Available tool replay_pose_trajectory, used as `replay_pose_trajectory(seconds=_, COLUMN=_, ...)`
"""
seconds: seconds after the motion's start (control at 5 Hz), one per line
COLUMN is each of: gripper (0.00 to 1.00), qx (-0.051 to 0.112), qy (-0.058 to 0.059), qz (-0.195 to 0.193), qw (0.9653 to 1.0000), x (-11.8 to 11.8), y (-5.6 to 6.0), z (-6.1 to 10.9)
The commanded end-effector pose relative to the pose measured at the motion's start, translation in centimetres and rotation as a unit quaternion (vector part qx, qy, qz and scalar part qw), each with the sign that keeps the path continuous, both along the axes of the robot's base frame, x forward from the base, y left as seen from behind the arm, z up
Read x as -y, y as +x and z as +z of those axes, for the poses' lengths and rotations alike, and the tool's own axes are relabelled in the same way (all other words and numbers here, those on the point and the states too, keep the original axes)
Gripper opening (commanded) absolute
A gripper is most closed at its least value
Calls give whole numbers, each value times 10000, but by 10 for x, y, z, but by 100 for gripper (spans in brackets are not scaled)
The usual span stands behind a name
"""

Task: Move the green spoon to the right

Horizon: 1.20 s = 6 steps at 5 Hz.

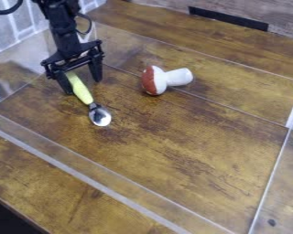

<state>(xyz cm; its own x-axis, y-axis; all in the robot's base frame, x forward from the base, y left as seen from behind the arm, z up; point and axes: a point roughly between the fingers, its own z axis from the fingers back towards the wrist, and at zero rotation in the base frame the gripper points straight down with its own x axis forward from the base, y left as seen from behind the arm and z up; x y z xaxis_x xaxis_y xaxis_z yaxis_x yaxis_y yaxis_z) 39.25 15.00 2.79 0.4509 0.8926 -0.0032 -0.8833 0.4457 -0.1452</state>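
I need to grab the green spoon [84, 96] next by the upper end of its yellow-green handle [70, 79]. Then I will move the spoon across the board with my gripper.
The green spoon [84, 96] lies flat on the wooden table, its yellow-green handle pointing up-left and its silver bowl [100, 116] down-right. My black gripper [72, 70] hangs just above the handle's upper end, jaws open, one finger on each side of the handle line. Nothing is held between the fingers.
A toy mushroom [161, 79] with a red-brown cap and white stem lies on its side to the right of the spoon. A clear acrylic wall [136, 192] borders the work area in front, and another clear panel stands at the right edge [277, 155].
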Motion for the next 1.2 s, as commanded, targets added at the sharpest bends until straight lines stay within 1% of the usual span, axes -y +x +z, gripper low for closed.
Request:
replay_pose_trajectory(seconds=0.0, gripper=100, qx=36, qy=12, qz=271, qw=9996, x=-16, y=-2, z=8)
replay_pose_trajectory(seconds=0.6, gripper=100, qx=-225, qy=-200, qz=632, qw=9975, x=-23, y=-4, z=7)
replay_pose_trajectory(seconds=1.0, gripper=100, qx=-418, qy=-350, qz=827, qw=9951, x=-25, y=-5, z=8)
